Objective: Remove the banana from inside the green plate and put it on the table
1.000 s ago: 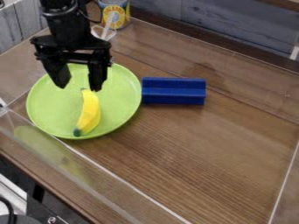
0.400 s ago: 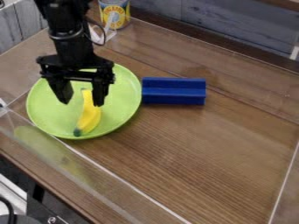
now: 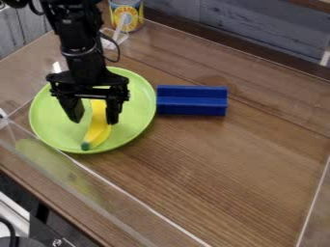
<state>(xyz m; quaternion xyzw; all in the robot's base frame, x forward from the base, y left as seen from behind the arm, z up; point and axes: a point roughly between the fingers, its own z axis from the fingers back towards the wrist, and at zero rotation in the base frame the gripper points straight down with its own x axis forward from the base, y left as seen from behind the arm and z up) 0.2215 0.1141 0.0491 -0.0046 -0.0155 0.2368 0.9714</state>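
Observation:
I will use my gripper next to grab the banana [image 3: 96,128] by the end [image 3: 98,108] opposite its greenish tip. Then the banana can come out of the green plate.
The yellow banana [image 3: 96,128] lies inside the lime-green plate [image 3: 45,122], which rests on the brown wood-grain table [image 3: 219,164] at the left. My black gripper [image 3: 93,111] points straight down over the banana's upper end. Its jaws are open, with one finger [image 3: 72,108] left of the fruit and the other on its right. The banana's top end is partly hidden behind the fingers, and I cannot tell whether they touch it.
A blue rectangular block [image 3: 192,99] lies on the table just right of the plate. A yellow can [image 3: 125,15] stands at the back behind the arm. Low clear acrylic walls [image 3: 194,227] border the tabletop.
The open gripper has come down toward the plate and now straddles the banana's upper end. The banana, plate and block have not moved.

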